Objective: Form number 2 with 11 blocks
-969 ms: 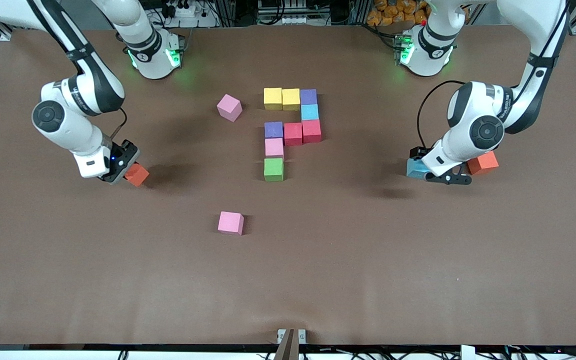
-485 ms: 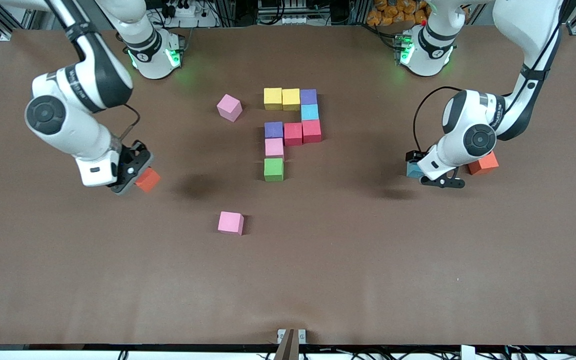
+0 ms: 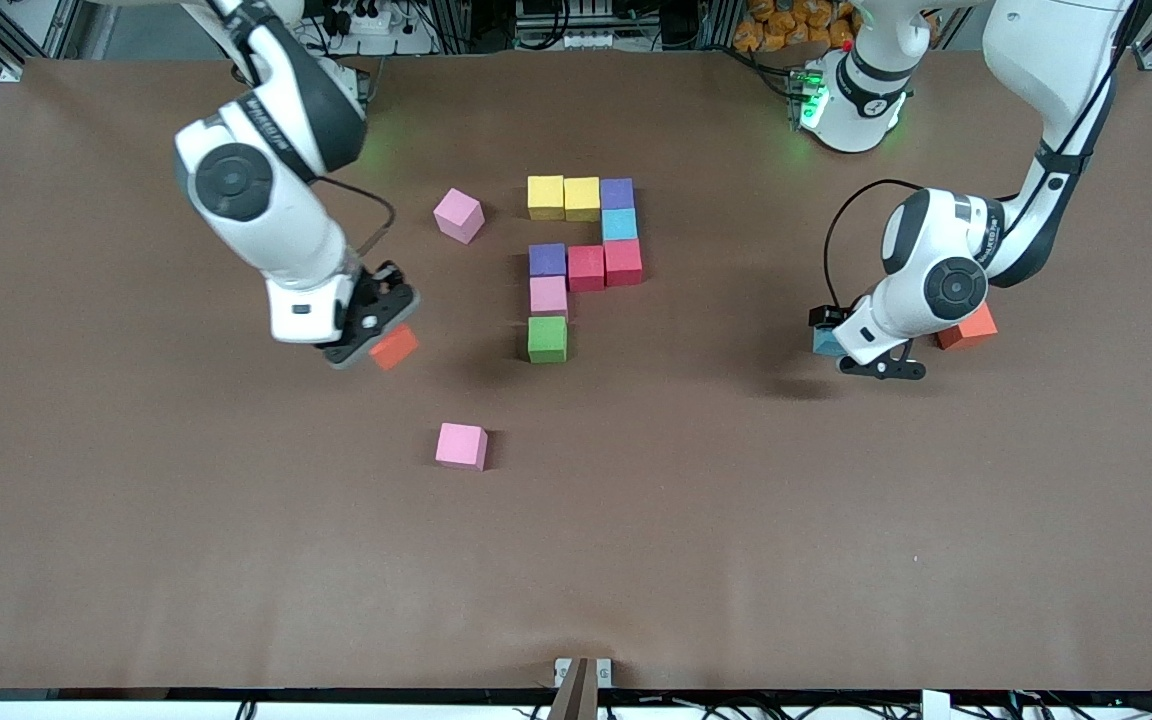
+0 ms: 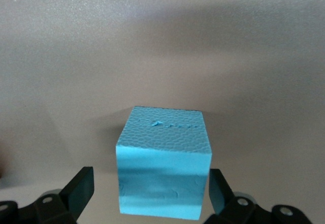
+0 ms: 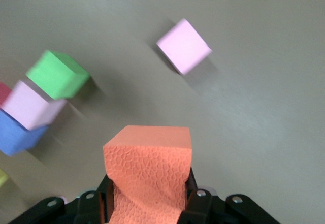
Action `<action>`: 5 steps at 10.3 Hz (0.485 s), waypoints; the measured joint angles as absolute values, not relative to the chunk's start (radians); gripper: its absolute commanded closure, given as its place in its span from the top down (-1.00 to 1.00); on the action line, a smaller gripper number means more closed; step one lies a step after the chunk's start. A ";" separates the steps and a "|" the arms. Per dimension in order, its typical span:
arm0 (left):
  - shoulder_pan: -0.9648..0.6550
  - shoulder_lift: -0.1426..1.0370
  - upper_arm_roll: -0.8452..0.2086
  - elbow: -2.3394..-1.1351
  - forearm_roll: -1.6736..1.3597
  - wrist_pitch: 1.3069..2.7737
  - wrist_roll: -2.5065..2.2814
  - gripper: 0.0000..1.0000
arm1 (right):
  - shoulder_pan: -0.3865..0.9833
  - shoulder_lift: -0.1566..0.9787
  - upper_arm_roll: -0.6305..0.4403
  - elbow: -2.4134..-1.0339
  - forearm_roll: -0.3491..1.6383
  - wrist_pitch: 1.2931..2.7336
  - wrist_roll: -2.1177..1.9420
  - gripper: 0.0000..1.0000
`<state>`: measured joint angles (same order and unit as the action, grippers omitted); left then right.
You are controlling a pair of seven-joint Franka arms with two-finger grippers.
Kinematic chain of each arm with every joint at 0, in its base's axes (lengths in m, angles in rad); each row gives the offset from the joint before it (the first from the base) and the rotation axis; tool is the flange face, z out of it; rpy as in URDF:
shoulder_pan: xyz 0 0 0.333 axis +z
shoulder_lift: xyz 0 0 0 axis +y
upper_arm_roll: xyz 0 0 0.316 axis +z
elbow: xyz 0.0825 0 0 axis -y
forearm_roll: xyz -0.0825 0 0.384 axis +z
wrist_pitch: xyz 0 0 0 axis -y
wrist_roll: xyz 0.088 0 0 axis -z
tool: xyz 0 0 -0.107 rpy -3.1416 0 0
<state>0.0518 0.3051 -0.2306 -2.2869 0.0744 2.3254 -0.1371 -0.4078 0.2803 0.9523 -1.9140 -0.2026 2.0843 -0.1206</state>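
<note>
My left gripper closes on the light blue block next, since its fingers are on either side of the block in the left wrist view.
The partial number 2 lies mid-table: two yellow blocks (image 3: 545, 196) and a purple one (image 3: 617, 193), then light blue (image 3: 620, 224), two red (image 3: 604, 264), purple (image 3: 547, 260), pink (image 3: 548, 295) and green (image 3: 547, 338). My right gripper (image 3: 376, 340) (image 5: 147, 203) is shut on an orange block (image 3: 394, 347) (image 5: 148, 176), in the air over bare table beside the green block (image 5: 58, 73). My left gripper (image 3: 841, 350) (image 4: 152, 193) is open, one finger (image 4: 81, 186) on each side of a light blue block (image 3: 824, 342) (image 4: 162, 168) resting on the table.
A loose pink block (image 3: 462, 446) (image 5: 184, 46) lies nearer to the front camera than the number. Another pink block (image 3: 459, 215) sits beside the yellow ones, toward the right arm's end. A second orange block (image 3: 966, 327) rests beside the left arm's wrist.
The right arm has lifted the orange block and carried it from its end of the table toward the green block. The left gripper has settled a little lower around the light blue block.
</note>
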 measured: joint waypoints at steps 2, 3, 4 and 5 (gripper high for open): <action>0.060 0.308 -0.230 -2.288 0.074 2.326 -0.137 0.65 | -0.243 0.348 0.866 -1.834 -0.202 2.088 -0.053 -0.15; 0.061 0.310 -0.230 -2.288 0.074 2.327 -0.137 0.63 | -0.167 0.384 0.819 -1.790 -0.202 2.091 -0.023 -0.15; 0.062 0.311 -0.231 -2.288 0.074 2.327 -0.137 0.48 | -0.093 0.422 0.774 -1.742 -0.203 2.092 0.014 -0.15; 0.062 0.312 -0.231 -2.288 0.074 2.328 -0.137 0.25 | -0.029 0.454 0.734 -1.698 -0.203 2.092 0.057 -0.15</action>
<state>0.0624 0.3121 -0.2309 -2.2885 0.0744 2.3280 -0.1371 -0.0291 0.4542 0.7343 -1.6981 -0.2026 2.0923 0.0572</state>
